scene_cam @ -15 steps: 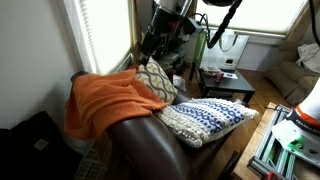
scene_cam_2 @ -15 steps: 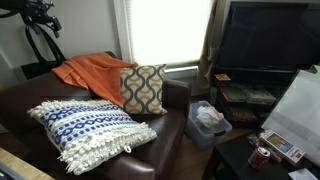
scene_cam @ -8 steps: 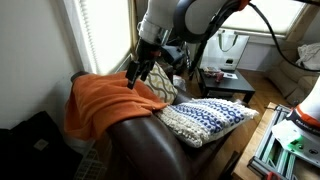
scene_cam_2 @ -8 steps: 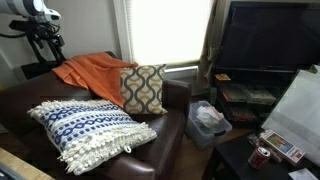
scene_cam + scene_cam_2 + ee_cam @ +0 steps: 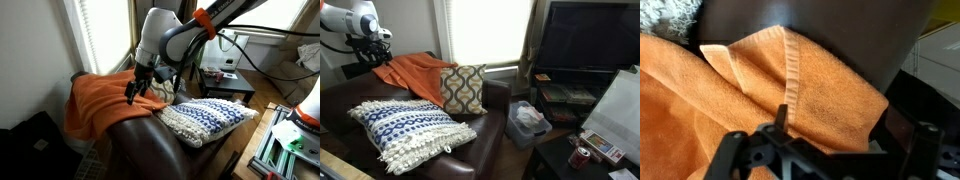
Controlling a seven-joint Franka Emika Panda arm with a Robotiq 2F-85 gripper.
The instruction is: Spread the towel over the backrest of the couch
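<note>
The fold lies between my fingers in the wrist view, but they are above the towel [image 5: 100, 100] in an exterior view. My gripper should move about 4 cm outward and lower about 3 cm next, before it closes on the towel.
The orange towel [image 5: 100, 100] lies bunched over the far end of the dark brown leather couch [image 5: 150, 148], and also shows in an exterior view [image 5: 412, 72]. The rounded backrest [image 5: 140, 130] is mostly bare. My gripper [image 5: 131, 94] hangs just over the towel's edge, at the other end from the mustard-and-cream cushion; it also shows in an exterior view [image 5: 375, 60]. In the wrist view the gripper [image 5: 832, 135] is open, and a folded hem of the towel [image 5: 790, 80] lies between the spread fingers [image 5: 780, 118]. I cannot tell whether the fingers touch the cloth.
A mustard-and-cream diamond-patterned cushion [image 5: 464, 88] and a blue-and-white cushion [image 5: 408, 128] sit on the seat. A window with blinds [image 5: 95, 35] is close behind the towel. A TV stand [image 5: 575, 95] and a bin of items [image 5: 528, 122] stand beside the couch.
The arm has swung in and come down from above the cushion to the towel's edge. The towel and cushions have not moved.
</note>
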